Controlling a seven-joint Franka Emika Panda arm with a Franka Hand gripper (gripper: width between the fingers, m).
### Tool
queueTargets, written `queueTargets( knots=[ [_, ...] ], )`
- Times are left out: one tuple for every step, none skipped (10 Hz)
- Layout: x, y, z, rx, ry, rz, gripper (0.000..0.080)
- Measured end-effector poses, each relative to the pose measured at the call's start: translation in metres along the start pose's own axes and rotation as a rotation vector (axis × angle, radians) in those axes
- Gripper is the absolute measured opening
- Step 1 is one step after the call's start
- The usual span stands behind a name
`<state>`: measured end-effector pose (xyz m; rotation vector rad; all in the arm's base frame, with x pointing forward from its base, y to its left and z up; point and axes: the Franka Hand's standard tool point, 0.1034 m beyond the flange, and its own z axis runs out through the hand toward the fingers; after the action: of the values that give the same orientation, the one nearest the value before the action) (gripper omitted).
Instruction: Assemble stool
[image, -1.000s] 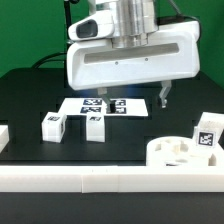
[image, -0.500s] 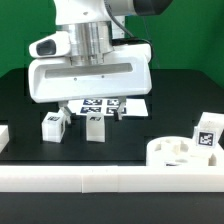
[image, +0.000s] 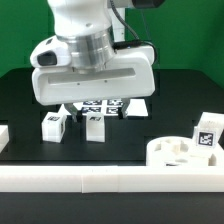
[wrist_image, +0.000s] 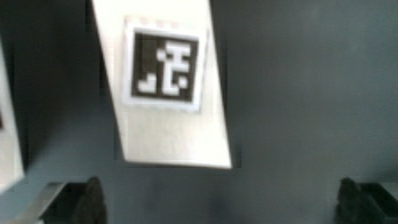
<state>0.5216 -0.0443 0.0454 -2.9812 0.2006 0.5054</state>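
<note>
I will next grab the stool leg by its plain end below the tag with my gripper, to fit the leg into the round white seat disc.
Two short white stool legs with black-and-white tags lie side by side on the black table, one further toward the exterior view's left than the other. The round white seat disc with sockets lies at the exterior view's right, with a third tagged leg at its far side. My gripper hangs just above the second leg, open and empty. In the wrist view a tagged leg lies ahead of the open gripper, whose dark fingers stand wide apart.
The marker board lies flat behind the legs, partly hidden by the gripper body. A long white border rail runs along the table's front, and another rail piece sits at the exterior view's left edge.
The gripper has moved toward the exterior view's left, from over the marker board's right end to above the two legs, and has tilted slightly. The parts have not moved.
</note>
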Motion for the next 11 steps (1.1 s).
queueTargets(
  knots=[
    [-0.002,0.0,0.002,0.004,-0.097,0.01,0.0649],
    [-0.005,-0.002,0.003,0.016,-0.216,0.01,0.0649],
    [-0.003,-0.003,0.004,0.023,-0.299,0.009,0.0649],
    [-0.007,-0.003,0.006,0.03,-0.377,0.008,0.0649],
    [-0.011,-0.004,0.008,0.038,-0.475,0.007,0.0649],
    [-0.005,-0.003,0.012,0.035,-0.498,0.007,0.0649],
    [0.0,-0.004,0.015,0.009,-0.475,0.023,0.0649],
    [-0.001,-0.004,0.018,-0.023,-0.489,0.037,0.0649],
    [0.001,0.0,0.023,-0.023,-0.495,0.04,0.0649],
    [0.001,0.0,0.023,-0.022,-0.494,0.041,0.0649],
    [0.001,0.0,0.023,-0.022,-0.494,0.04,0.0649]
  ],
)
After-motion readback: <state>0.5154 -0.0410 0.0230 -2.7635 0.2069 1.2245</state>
